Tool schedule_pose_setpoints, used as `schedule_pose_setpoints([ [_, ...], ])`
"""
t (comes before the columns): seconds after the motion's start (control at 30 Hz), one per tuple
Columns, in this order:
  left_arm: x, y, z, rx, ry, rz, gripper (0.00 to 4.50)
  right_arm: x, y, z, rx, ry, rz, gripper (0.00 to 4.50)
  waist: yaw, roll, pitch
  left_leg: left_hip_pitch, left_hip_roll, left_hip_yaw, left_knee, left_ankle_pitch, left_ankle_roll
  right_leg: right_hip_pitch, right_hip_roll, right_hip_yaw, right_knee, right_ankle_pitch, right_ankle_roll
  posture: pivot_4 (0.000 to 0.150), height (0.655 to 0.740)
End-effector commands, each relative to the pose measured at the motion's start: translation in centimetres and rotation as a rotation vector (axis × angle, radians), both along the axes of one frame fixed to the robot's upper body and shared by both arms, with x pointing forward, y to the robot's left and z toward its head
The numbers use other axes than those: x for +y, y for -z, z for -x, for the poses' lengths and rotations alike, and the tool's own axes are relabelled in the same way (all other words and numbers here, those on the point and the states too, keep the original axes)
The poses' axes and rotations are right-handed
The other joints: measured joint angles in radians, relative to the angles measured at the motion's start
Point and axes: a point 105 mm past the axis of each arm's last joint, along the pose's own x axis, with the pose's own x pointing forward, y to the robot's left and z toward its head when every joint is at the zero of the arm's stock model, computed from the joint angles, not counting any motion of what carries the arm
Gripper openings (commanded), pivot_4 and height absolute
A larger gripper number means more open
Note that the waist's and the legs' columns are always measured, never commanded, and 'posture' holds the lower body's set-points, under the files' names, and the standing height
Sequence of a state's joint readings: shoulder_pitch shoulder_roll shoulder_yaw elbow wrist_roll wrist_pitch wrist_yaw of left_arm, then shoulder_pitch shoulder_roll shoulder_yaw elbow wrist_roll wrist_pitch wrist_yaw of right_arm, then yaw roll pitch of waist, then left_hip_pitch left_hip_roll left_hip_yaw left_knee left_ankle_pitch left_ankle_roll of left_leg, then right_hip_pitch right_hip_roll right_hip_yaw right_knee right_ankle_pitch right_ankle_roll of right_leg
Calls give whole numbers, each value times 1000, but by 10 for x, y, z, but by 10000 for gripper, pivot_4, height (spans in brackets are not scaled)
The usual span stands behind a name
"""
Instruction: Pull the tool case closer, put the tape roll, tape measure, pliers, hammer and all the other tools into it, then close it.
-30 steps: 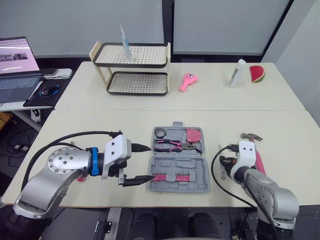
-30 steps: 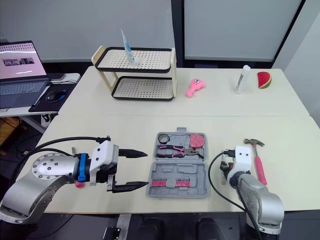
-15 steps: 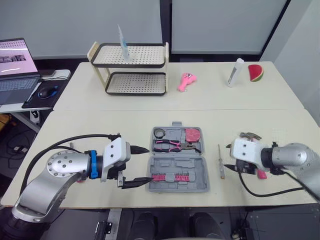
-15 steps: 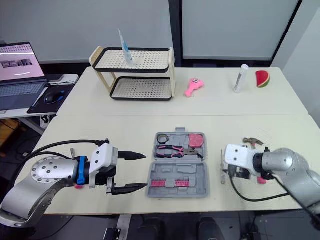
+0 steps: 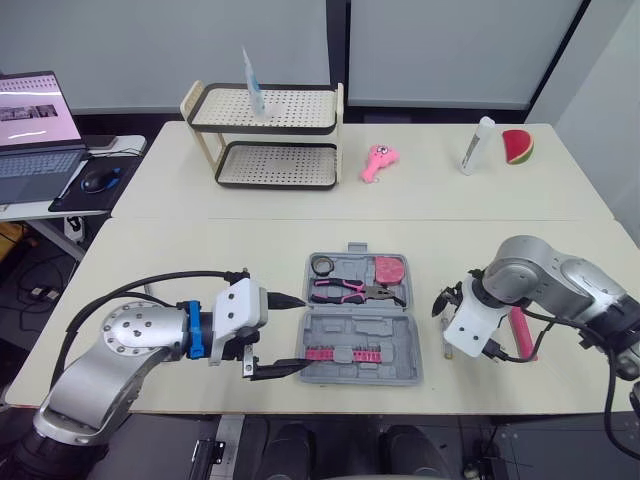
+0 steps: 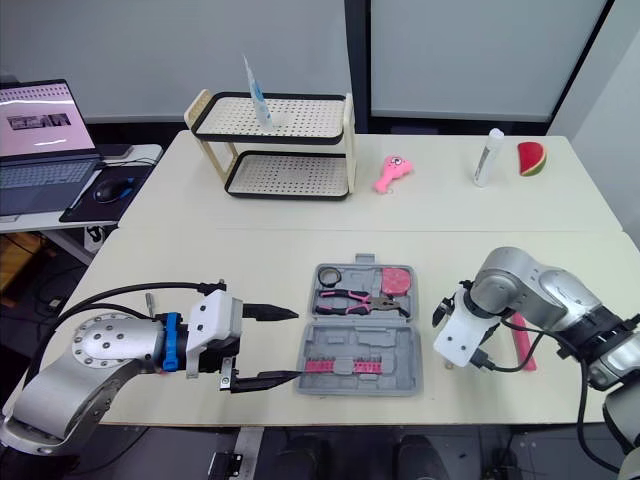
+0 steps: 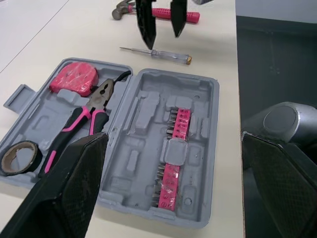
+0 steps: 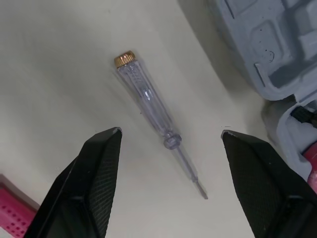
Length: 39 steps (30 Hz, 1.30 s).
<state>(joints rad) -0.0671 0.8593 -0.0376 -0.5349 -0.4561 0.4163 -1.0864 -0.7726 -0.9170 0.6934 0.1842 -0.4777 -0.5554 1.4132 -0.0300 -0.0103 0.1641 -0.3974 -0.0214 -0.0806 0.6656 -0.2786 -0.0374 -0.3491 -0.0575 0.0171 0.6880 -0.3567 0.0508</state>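
Note:
My right gripper picks up the clear screwdriver by its collar below the handle [image 8: 172, 141] next, to put the screwdriver into the grey tool case [image 8: 277, 54].
The grey tool case [image 5: 385, 335] lies open near the table's front edge. It holds a tape roll [image 5: 321, 265], pink-handled pliers [image 5: 345, 290], a pink tape measure [image 5: 388, 270] and a pink bit strip [image 5: 345, 354]. My left gripper [image 5: 298, 332] is open just left of the case, fingers pointing at it. A clear screwdriver [image 8: 147, 103] with a gold cap lies on the table right of the case. My right gripper [image 8: 171, 131] hangs open directly above it, not touching. The pink-handled hammer [image 5: 520, 332] lies partly hidden beneath that arm.
On the far table stand a two-tier rack [image 5: 265, 135], a pink toy [image 5: 377, 163], a white bottle [image 5: 475, 145] and a watermelon slice [image 5: 513, 146]. A laptop [image 5: 30, 130] and mouse [image 5: 98, 180] sit on a side desk at far left.
My right arm has swung up from the table's front edge, and its gripper now points down over the screwdriver. The left gripper has barely moved.

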Motion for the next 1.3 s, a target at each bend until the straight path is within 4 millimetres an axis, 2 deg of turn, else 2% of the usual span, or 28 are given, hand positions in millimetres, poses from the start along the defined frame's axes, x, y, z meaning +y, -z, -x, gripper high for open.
schedule_pose_setpoints([
  [0.03,-12,-12,7,-47,73,45,45000,-5,1,-8,-10,-24,45,34402,-1,0,0,0,0,0,0,0,0,0,0,0,0,0,0,1500,7290],
  [0.3,-20,-17,6,-87,108,57,45000,-13,7,-28,-17,-29,94,34402,-3,0,0,1,0,1,0,0,0,0,0,1,1,0,0,1500,7290],
  [0.53,-21,-16,7,-92,104,56,45000,-2,8,-37,-11,-46,95,34402,-3,0,0,0,0,1,0,1,-1,-1,1,1,2,0,0,1500,7290],
  [0.73,-21,-14,9,-90,94,54,45000,11,11,-33,22,-87,105,34402,-3,0,0,0,0,1,0,1,-1,-1,1,1,2,0,0,1500,7290],
  [0.93,-20,-12,9,-83,83,55,45000,12,11,-27,34,-102,96,22673,-3,0,0,0,0,0,0,1,-1,-1,1,1,2,0,0,1500,7290],
  [1.3,-16,-10,7,-75,78,48,45000,3,9,-24,31,-107,86,7105,-3,0,0,1,0,0,0,1,-1,-1,1,1,2,0,0,1500,7290],
])
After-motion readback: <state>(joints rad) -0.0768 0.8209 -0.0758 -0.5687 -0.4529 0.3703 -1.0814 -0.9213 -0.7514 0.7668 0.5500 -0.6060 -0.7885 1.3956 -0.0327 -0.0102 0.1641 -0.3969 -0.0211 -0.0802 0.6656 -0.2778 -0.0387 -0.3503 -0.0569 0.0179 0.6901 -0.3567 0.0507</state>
